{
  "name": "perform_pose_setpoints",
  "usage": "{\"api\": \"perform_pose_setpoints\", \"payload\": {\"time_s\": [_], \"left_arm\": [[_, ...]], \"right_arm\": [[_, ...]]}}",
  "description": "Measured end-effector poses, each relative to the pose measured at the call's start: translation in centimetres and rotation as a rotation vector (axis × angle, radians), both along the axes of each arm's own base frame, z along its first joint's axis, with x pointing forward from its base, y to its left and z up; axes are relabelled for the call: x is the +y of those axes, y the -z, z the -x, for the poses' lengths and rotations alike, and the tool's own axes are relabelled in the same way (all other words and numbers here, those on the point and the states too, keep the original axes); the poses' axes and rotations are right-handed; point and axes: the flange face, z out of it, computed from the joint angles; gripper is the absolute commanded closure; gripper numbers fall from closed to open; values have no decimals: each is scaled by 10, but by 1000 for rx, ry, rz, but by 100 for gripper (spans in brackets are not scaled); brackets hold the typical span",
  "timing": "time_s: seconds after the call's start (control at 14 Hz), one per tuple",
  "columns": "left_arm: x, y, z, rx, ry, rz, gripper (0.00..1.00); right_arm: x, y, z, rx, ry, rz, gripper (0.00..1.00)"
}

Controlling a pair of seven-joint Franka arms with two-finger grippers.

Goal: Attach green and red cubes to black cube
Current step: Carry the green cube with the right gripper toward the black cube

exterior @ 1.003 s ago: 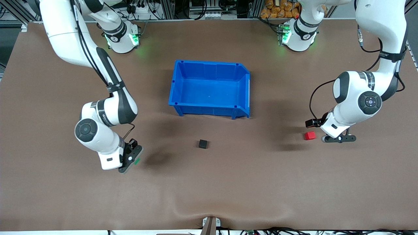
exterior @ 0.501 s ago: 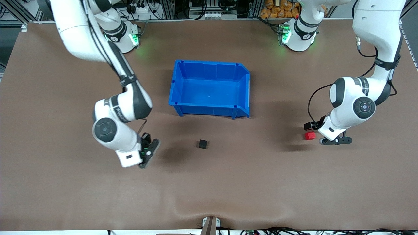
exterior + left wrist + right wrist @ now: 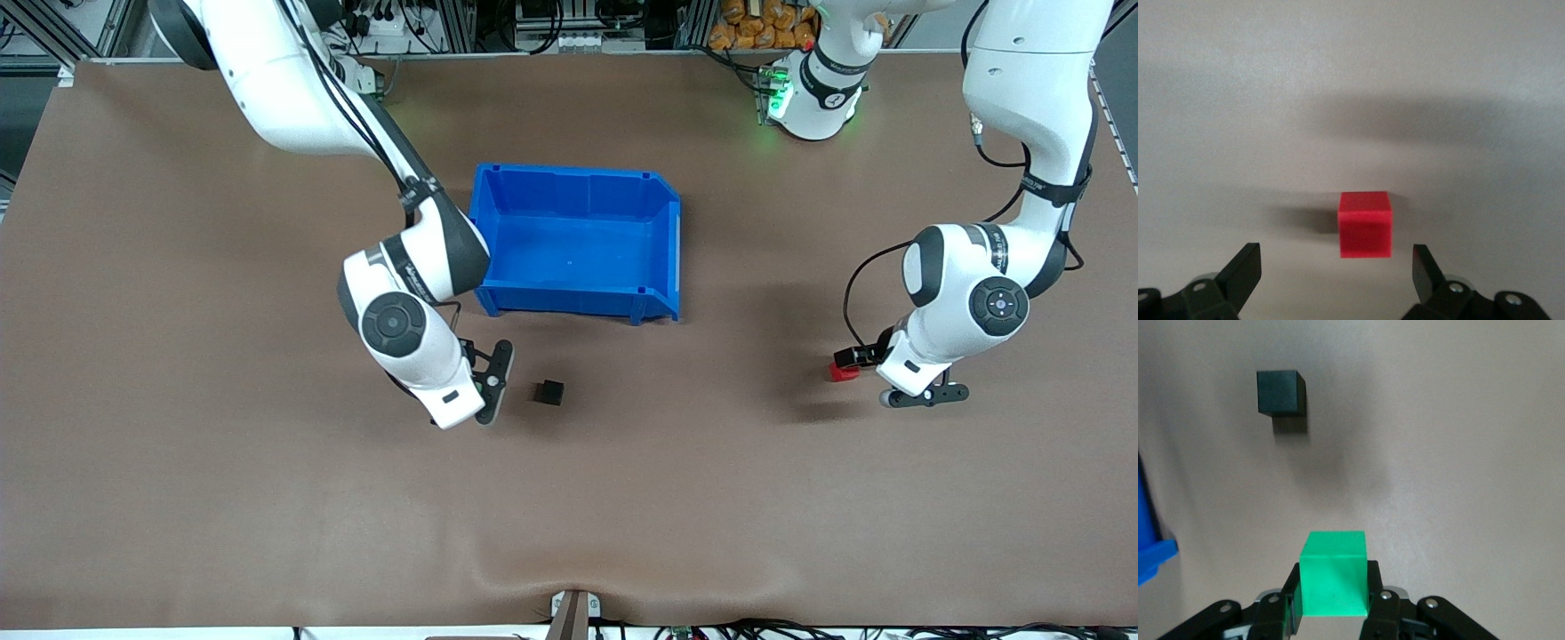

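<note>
I should grab the red cube by its two opposite sides with my left gripper next. Then I can attach it to the black cube.
The black cube rests on the brown table, nearer to the front camera than the blue bin. My right gripper hangs just beside it toward the right arm's end, shut on the green cube. The front view does not show the green cube. Toward the left arm's end, the red cube lies on the table. My left gripper is low beside it and open. Its fingers stand wide apart, and the cube lies just ahead of the gap, untouched.
The blue bin stands open and holds nothing, in the middle of the table, with the right arm's elbow against its corner. The brown table top is smooth along the front edge.
The right arm has swept from its end of the table toward the middle with the green cube, stopping beside the black cube. The left gripper has shifted slightly by the red cube.
</note>
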Motion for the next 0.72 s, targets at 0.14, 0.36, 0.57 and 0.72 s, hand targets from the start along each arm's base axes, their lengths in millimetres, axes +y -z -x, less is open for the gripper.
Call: {"api": "perform_pose_setpoints", "payload": {"time_s": [0.14,0.36,0.57,0.72], "left_arm": [[-7,0,-4,-6,-22,0,5],[-10,7,-9,-4,-41,-1,17],[-10,16,-14,1,-67,-2,20],[-9,20,-15,5,-74,-3,22]], "right_arm": [[8,17,1,10,-43,6,98],[27,26,11,18,-73,11,98],[34,33,15,14,-80,10,98],[47,37,21,3,-88,7,98]]}}
